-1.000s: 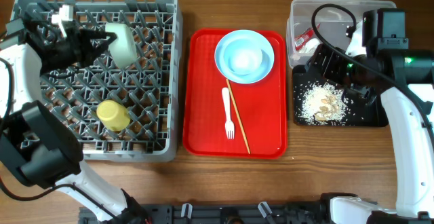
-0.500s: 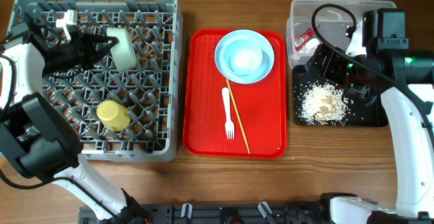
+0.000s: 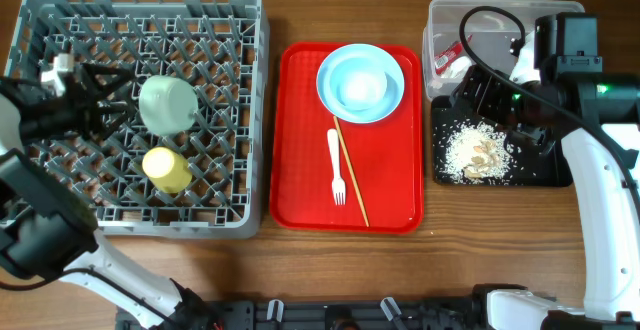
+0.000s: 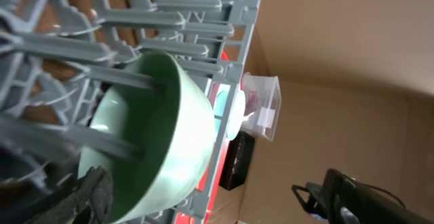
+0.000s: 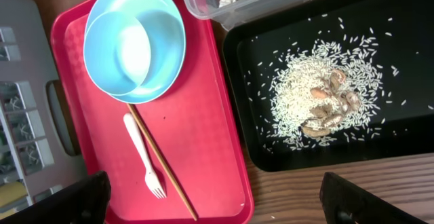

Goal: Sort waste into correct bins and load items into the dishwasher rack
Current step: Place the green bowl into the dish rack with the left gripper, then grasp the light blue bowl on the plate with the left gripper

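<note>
The bowl's body has to stay free to load between the dishwasher rack's wires, so my left gripper will next grab the pale blue bowl by its rim, pinching the bowl's side.
The pale green bowl [image 3: 167, 103] [image 4: 152, 125] lies on its side among the pegs of the grey dishwasher rack [image 3: 245, 110], just above the yellow cup [image 3: 167, 170]. My left gripper [image 3: 112, 100] [image 4: 203, 203] is open just left of the bowl, one finger beside its rim. A pale blue bowl [image 3: 360, 82] [image 5: 134, 39] sits on a round plate on the red tray. The white fork [image 3: 337, 168] [image 5: 142, 157] and wooden stick [image 3: 351, 173] [image 5: 161, 163] lie below it. My right gripper [image 3: 503, 108] [image 5: 217, 203] hangs open and empty over the black tray [image 3: 545, 175] [image 5: 407, 81] of rice crumbs [image 3: 475, 155] [image 5: 325, 102].
The clear tub [image 3: 480, 15] [image 5: 224, 3] behind the black tray holds a red wrapper [image 3: 446, 58] and a white scrap. The red serving tray [image 3: 390, 195] [image 5: 210, 129] lies between the rack and the bins. Bare wood runs along the front edge.
My left gripper has opened and let go of the green bowl, which now rests lower in the rack. The left arm drew back to the left. The right arm is still.
</note>
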`<state>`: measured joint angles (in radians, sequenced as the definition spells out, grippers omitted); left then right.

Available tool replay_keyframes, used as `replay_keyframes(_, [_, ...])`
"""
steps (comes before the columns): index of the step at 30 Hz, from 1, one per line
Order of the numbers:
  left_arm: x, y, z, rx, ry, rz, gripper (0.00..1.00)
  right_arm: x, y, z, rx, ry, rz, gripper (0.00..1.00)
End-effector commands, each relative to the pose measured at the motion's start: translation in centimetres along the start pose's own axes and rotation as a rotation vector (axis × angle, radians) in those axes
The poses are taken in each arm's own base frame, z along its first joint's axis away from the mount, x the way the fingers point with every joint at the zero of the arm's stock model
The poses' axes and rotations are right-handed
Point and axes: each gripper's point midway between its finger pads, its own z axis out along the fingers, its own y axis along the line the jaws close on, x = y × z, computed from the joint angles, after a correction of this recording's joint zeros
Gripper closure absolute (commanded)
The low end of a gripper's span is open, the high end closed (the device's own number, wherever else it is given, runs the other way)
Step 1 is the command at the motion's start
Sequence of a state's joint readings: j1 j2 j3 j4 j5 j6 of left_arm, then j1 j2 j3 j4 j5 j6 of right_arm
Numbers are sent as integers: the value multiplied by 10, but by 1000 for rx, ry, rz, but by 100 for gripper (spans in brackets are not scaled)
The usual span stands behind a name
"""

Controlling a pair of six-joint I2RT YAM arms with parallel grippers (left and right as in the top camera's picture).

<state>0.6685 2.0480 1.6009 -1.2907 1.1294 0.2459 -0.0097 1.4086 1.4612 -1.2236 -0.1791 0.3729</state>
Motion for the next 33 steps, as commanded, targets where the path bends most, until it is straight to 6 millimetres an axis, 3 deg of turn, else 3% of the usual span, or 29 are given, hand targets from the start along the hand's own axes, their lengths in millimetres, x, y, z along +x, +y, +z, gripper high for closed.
replay_keyframes(1, [-2, 4, -10, 3, -23, -15, 0, -1, 1, -5, -6, -13, -7, 1])
replay_keyframes(5, [4, -20, -19, -56, -48, 87, 0, -1, 1, -5, -6, -13, -7, 1])
replay_keyframes(9, [7, -33, -24, -281, -101, 145, 0, -1, 1, -5, -6, -12, -6, 1])
replay_keyframes(12, [20, -63, -12, -353, -103, 257, 0, -1, 1, -5, -5, -13, -7, 1])
replay_keyframes(16, [59, -106, 41, -442, -14, 454, 0, -2, -10, -5, 54, -25, -1, 1])
replay_keyframes(18, [82, -121, 80, -476, 56, 576, 0, -1, -20, -6, 113, -29, 31, 1])
replay_keyframes(22, [129, -157, 148, -388, 167, 792, 0, 1, -49, -11, 268, -50, 123, 0])
replay_keyframes(24, [154, -187, 187, -293, 178, 929, 0, 0, -57, -13, 284, -52, 158, 0])
replay_keyframes(26, [162, -202, 217, -290, 118, 946, 0, -2, -65, -15, 283, -52, 189, 0])
replay_keyframes(30, [180, -202, 274, -371, 41, 1058, 0, -3, -73, -16, 270, -49, 229, 0])
replay_keyframes(33, [203, -184, 317, -417, 56, 1124, 0, -2, -73, -16, 272, -43, 224, 0])
